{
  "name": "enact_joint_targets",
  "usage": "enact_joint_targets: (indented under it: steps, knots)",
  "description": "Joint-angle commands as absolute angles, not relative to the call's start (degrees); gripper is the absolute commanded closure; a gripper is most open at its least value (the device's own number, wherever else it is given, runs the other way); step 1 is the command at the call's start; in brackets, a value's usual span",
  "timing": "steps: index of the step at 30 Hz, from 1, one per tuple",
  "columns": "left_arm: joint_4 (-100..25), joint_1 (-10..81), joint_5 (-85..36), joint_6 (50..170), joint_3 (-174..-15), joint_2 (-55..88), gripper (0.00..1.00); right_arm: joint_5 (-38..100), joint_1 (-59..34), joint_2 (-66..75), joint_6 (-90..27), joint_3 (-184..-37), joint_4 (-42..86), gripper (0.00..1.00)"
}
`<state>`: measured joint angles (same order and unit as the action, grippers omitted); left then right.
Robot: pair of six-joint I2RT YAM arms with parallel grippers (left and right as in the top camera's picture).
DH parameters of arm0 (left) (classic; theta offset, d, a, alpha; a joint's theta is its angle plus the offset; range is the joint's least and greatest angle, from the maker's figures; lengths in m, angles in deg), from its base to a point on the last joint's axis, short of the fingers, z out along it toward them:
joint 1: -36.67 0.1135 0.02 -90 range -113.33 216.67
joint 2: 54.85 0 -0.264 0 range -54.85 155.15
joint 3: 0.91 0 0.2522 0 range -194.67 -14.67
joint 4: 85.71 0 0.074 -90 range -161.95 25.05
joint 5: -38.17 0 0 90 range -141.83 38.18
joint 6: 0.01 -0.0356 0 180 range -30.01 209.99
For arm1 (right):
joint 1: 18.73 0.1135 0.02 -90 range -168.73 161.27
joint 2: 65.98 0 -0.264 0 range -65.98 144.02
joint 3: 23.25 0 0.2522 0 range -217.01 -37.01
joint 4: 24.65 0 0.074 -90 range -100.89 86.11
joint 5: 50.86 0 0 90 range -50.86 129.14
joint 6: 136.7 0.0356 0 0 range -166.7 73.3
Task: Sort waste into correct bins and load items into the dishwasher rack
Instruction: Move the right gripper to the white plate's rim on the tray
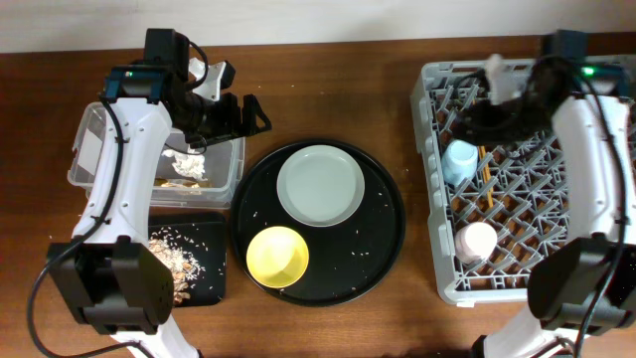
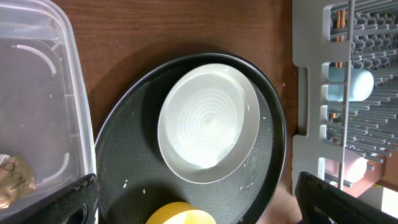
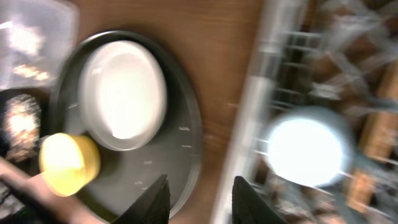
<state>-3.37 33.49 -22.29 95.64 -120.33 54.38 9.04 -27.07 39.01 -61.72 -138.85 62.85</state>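
Note:
The opposite edge of the plate should stay free for loading it into the rack, so my right gripper will grab the pale plate (image 1: pixel 319 185) next by its rim that faces the rack.
My left gripper (image 1: pixel 250 114) hangs wide open over the clear tub's right edge (image 1: pixel 237 159), nothing between its fingers (image 2: pixel 71 202). In the tub lie the white tissue (image 1: pixel 186 162) and gold-brown wrapper (image 2: pixel 12 177). Tan food scraps (image 1: pixel 179 254) lie in the small black tray (image 1: pixel 214 283). The pale plate (image 1: pixel 319 185) and yellow bowl (image 1: pixel 277 257) sit on the large round black tray (image 1: pixel 383 239). The grey rack (image 1: pixel 437 278) holds the light-blue cup (image 1: pixel 460 162), pink cup (image 1: pixel 475 242) and chopsticks (image 1: pixel 487 184). My right gripper (image 1: pixel 465 124) hovers over the rack's left part, jaws partly open and empty (image 3: pixel 202 180); that view is blurred.
Rice-like crumbs are scattered on the round tray (image 2: pixel 124 162) and beside the small black tray. Bare wood shows between the round tray and the rack (image 1: pixel 415 119). The rack's upright pegs lie below my right gripper.

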Motion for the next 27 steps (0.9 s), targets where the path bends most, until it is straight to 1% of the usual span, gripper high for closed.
enact_joint_targets:
  steps: [1,7,11,13,16,20,24,27]
  knots:
    - [-3.31,33.84,-22.37,95.95,-120.88,53.44,0.00,3.92,-19.90,38.75,-57.24,-137.89,62.04,0.68]
    - [-3.31,33.84,-22.37,95.95,-120.88,53.44,0.00,16.20,-10.29,39.86,-44.17,-133.25,52.97,0.66]
    - [-3.31,33.84,-22.37,95.95,-120.88,53.44,0.00,20.40,-6.35,40.06,-42.93,-129.25,47.20,0.59]
    - [-3.31,33.84,-22.37,95.95,-120.88,53.44,0.00,22.96,-4.78,40.21,-42.77,-126.59,44.25,0.52]
    - [-3.31,33.84,-22.37,95.95,-120.88,53.44,0.00,23.35,-3.23,40.26,-42.77,-121.87,38.19,0.50]
    - [-3.31,33.84,-22.37,95.95,-120.88,53.44,0.00,24.03,-1.37,40.26,-42.77,-113.01,26.65,0.50]
    - [-3.31,33.84,-22.37,95.95,-120.88,53.44,0.00,25.91,0.07,40.26,-42.75,-104.86,16.34,0.55]
    - [-3.31,33.84,-22.37,95.95,-120.88,53.44,0.00,26.02,1.19,40.28,-42.75,-102.65,13.21,0.57]
